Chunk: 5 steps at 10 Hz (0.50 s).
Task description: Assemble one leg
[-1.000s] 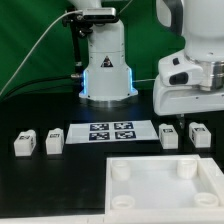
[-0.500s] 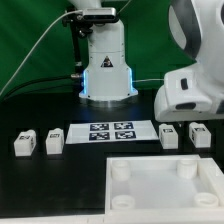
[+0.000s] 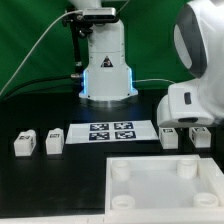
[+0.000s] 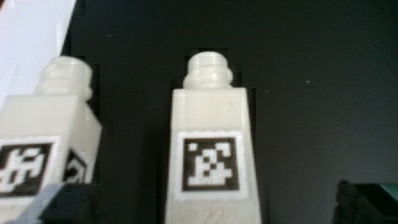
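Note:
The white leg's round peg has to stay free to enter the tray's corner socket, so my gripper next needs to grab the leg by its tagged body (image 3: 201, 138) (image 4: 210, 165).
Four small white legs with black-and-white tags stand on the black table in the exterior view: two at its left (image 3: 24, 143) (image 3: 55, 141) and two at its right (image 3: 170, 137) (image 3: 200, 135). The arm's white hand (image 3: 190, 103) hangs just above the right pair and hides the fingers. In the wrist view one leg (image 4: 214, 140) lies centred between the two dark fingertips (image 4: 368, 200), with a second leg (image 4: 45, 130) beside it. My gripper (image 4: 214, 205) is open, astride the centred leg, and not closed on it.
The large white tray-like piece with round corner sockets (image 3: 165, 200) lies at the front. The marker board (image 3: 112, 131) lies between the leg pairs. The robot base (image 3: 105, 65) stands behind, with cables beside it.
The arm's hand has shifted toward the exterior view's right and a little lower over the right pair of legs. The legs have not moved.

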{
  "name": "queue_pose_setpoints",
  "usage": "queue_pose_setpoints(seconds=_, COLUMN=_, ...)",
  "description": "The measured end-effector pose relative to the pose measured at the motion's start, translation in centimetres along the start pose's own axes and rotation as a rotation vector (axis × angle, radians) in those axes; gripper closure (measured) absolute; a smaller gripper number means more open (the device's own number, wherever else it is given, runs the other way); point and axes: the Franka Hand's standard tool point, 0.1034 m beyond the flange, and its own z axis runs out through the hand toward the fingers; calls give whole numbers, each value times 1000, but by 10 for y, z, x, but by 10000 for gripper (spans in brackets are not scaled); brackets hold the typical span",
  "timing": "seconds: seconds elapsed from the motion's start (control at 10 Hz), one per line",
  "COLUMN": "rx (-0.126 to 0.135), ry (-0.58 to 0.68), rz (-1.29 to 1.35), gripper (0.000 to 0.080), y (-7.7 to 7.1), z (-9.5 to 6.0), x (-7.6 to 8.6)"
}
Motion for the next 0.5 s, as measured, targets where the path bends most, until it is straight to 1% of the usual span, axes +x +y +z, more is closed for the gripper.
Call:
queue_pose_setpoints(seconds=0.1, rx=-6, ry=-5, rz=-5, gripper=151, y=-3, z=6, x=0)
queue_pose_setpoints(seconds=0.3, rx=-8, ry=-5, rz=-7, gripper=151, y=-5, z=14, x=2)
queue_pose_setpoints(seconds=0.4, rx=-9, ry=-11, rz=-8, gripper=151, y=-5, z=17, x=2)
queue_pose_setpoints(seconds=0.5, rx=-9, ry=-10, rz=-9, gripper=151, y=-5, z=17, x=2)
